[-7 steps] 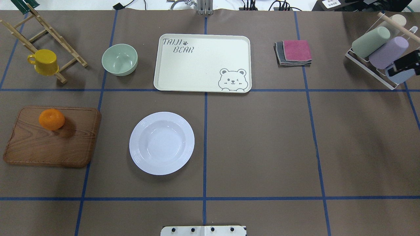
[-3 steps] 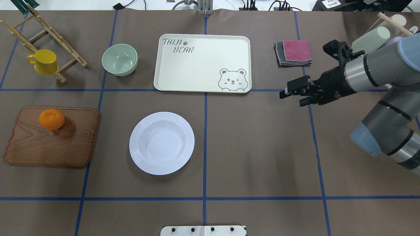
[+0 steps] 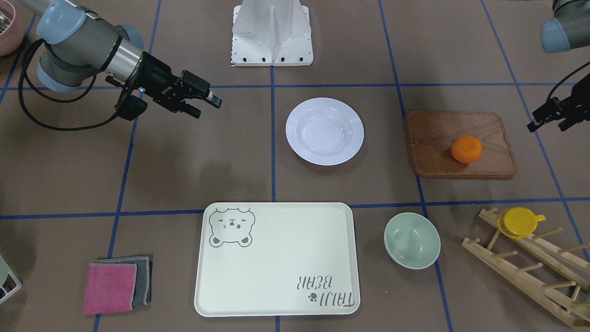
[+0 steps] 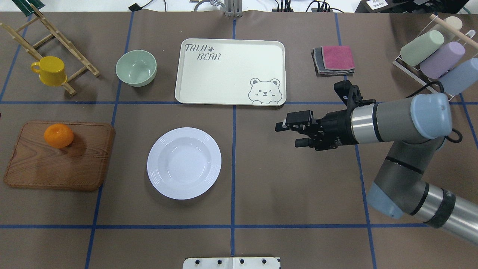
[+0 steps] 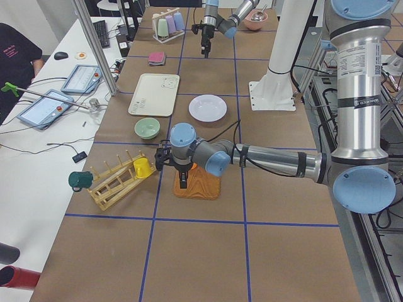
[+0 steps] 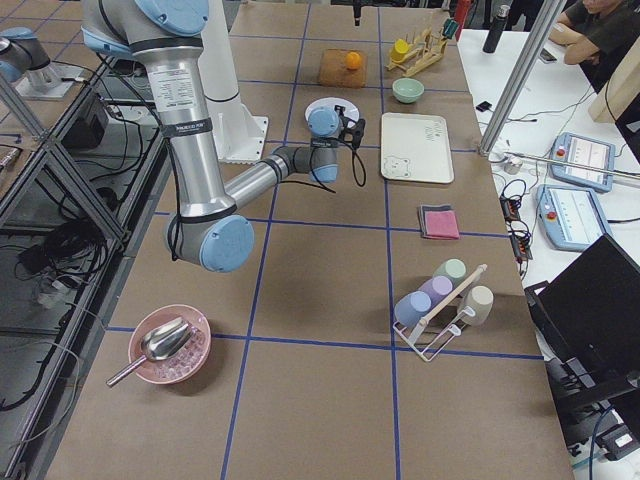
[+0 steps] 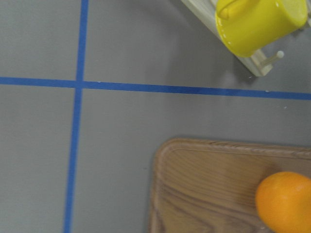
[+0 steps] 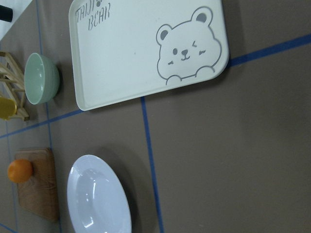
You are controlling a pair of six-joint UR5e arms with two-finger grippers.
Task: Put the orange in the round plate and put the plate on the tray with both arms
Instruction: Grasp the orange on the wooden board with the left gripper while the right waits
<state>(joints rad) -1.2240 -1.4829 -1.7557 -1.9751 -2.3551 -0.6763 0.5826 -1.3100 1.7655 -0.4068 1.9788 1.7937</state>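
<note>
My left gripper grabs the orange around its round body (image 3: 466, 149) next, to move the orange into the round plate (image 3: 324, 131).
The orange (image 4: 58, 135) (image 3: 466, 149) sits on a brown wooden board (image 4: 56, 164). The white round plate (image 4: 184, 163) (image 3: 324, 131) lies empty on the table to the board's right. Behind it, the cream bear tray (image 4: 229, 71) (image 3: 276, 258) is empty too. My right gripper (image 4: 287, 133) (image 3: 206, 107) hovers open to the right of the plate, holding nothing. My left gripper (image 3: 546, 125) hangs open just outside the board's outer edge, apart from the orange. It is out of the overhead view. Its wrist camera sees the orange (image 7: 284, 201) at lower right.
A pale green bowl (image 4: 136, 68) stands left of the tray. A yellow cup (image 4: 50, 70) hangs on a wooden rack (image 4: 56, 41) at the back left. Folded cloths (image 4: 334, 59) and a rack of cups (image 4: 429, 56) are at the back right.
My right arm has swung in from the back right edge, leftward and nearer, and its open gripper now hovers right of the plate. Orange, plate and tray have not moved.
</note>
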